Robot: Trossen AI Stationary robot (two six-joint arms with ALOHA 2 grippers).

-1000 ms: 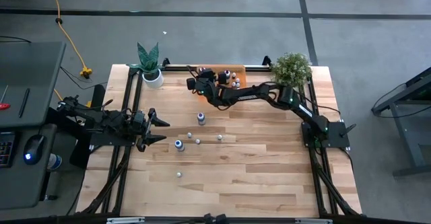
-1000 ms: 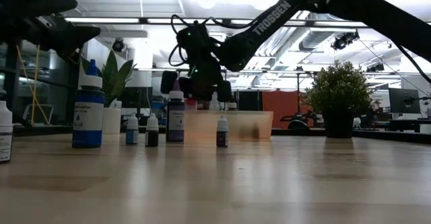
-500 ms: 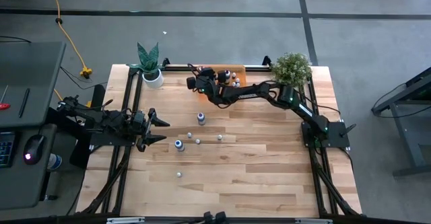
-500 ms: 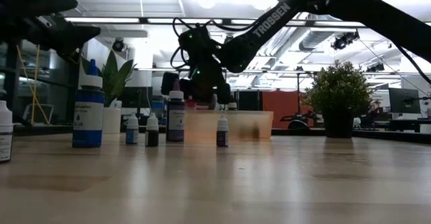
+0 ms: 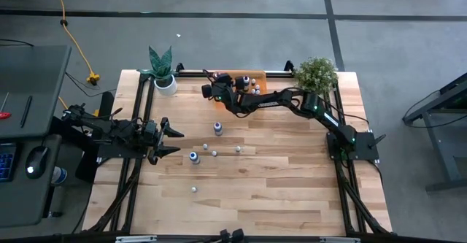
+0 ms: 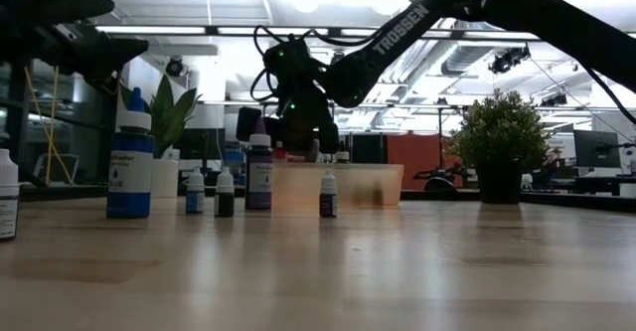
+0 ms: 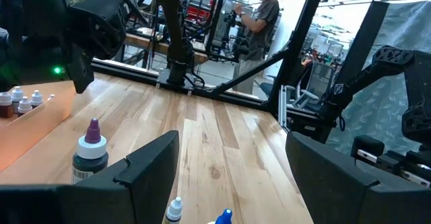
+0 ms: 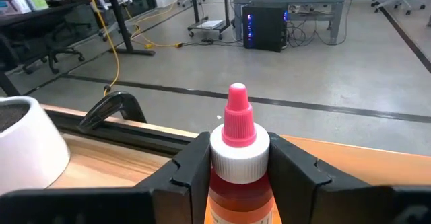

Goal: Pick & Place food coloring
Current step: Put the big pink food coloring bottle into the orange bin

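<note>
My right gripper should open now: the body of the upright red-orange bottle is down inside the orange tray's rim, so the bottle would stay in the tray.
Food coloring bottles stand on their bases mid-table: a dark bottle with a purple tip (image 5: 217, 128) (image 7: 91, 153), a blue one (image 5: 194, 157) (image 6: 130, 167) and several tiny whitish droppers (image 5: 214, 153). More bottles (image 5: 252, 88) sit in an orange tray (image 5: 244, 79) (image 6: 343, 184) at the far edge. My right gripper (image 5: 217, 90) (image 8: 239, 173) is at the tray's left end, shut on a red-orange bottle with a white cap and pink tip (image 8: 238, 126). My left gripper (image 5: 174, 141) (image 7: 232, 177) waits open at the table's left side, short of the bottles. My right gripper pinches the red-orange bottle between its two fingers (image 8: 192, 170), just below the white cap (image 8: 239, 150), on the neck and upper body. The fingers come slanting down toward the table's far edge. The bottle stands upright in the hold; in the low view its red body (image 6: 281, 153) is down in the tray, mostly hidden by the tray's wall.
A potted spiky plant in a white pot (image 5: 165, 81) stands at the far left corner and a bushy plant (image 5: 316, 74) at the far right. Bare wood lies on the near half of the table (image 5: 277, 199). A person (image 7: 259, 22) stands beyond the table.
My right gripper, still shut on the red-orange bottle, has shifted slightly toward the far edge at the tray's left end, then held still. The standing bottles have stayed where they were.
</note>
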